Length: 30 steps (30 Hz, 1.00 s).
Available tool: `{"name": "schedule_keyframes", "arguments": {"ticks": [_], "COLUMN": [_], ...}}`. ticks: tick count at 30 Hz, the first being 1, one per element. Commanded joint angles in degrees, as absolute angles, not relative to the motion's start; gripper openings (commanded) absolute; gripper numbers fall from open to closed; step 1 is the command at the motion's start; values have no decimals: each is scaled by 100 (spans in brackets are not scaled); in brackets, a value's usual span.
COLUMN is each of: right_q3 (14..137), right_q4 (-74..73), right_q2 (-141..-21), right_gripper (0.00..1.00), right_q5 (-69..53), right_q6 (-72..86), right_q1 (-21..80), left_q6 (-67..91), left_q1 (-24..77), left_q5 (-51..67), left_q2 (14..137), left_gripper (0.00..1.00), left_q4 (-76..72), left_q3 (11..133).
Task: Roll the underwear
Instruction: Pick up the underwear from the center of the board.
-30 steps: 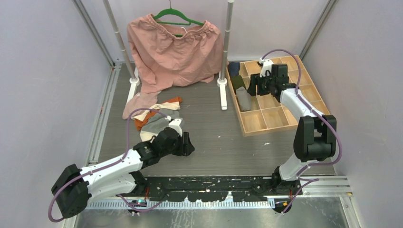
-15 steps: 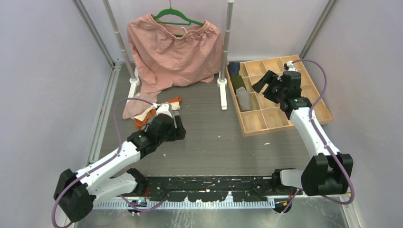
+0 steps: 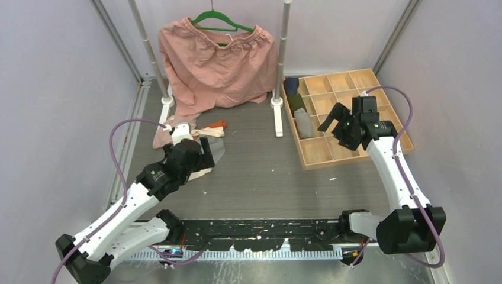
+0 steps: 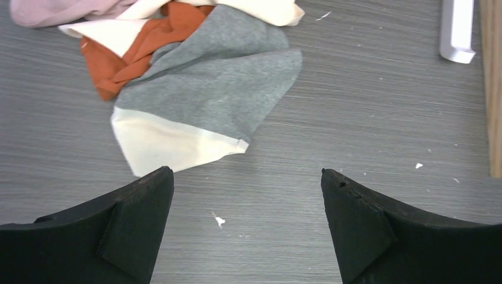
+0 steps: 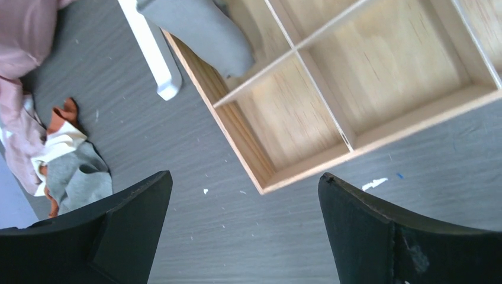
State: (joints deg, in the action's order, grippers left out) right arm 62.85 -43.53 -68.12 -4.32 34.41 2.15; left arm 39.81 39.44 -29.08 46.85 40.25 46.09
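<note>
The grey underwear should be grabbed next by its near corner at the cream band with my left gripper. The rest of it then stays free to spread flat.
The underwear lies in a loose pile on the left of the table. In the left wrist view a grey piece with a cream band lies on top of an orange one, with a dusty pink one at the far left. My left gripper hangs just short of the grey piece's near corner, open and empty. My right gripper hovers over the near left part of the wooden tray, open with nothing in it. A grey roll lies in a tray cell.
A large salmon-pink garment hangs from a green hanger on a rack with two posts; one white foot stands beside the tray. Dark green and navy rolls fill cells in the tray's left column. Walls close in both sides.
My left arm has swung left and forward to the underwear pile, jaws widening. My right arm has drawn back from the tray's far cells toward its near edge, jaws also widening.
</note>
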Motion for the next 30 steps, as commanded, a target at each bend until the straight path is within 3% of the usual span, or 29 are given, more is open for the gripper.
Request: {"name": "schedule_keyframes", "arguments": {"ticks": [1,7,16,30], "right_q3": [6320,6045,5687,5436], "right_q4": [-4835,-5159,-5079,-4676], "right_q2": [-6396,-5896,-5615,-5316], "right_gripper": [100,100,99,95], "right_q5": [-558,-786,-1216,-1741], "right_q6": [3269,3028,2854,2684], "right_q1": [219,220,220,220], "left_q6": [3838,3814,3999,4011], "left_q1": [3903,3858,3752,3369], "left_q5": [-3347,-3076,-2982,-2708], "left_q2": [4545,5482,7272,8366], "left_gripper": [96,89,67,67], "left_q4": [4278,3582,2871,2194], "left_q3": [4556,4369,4356,4289]}}
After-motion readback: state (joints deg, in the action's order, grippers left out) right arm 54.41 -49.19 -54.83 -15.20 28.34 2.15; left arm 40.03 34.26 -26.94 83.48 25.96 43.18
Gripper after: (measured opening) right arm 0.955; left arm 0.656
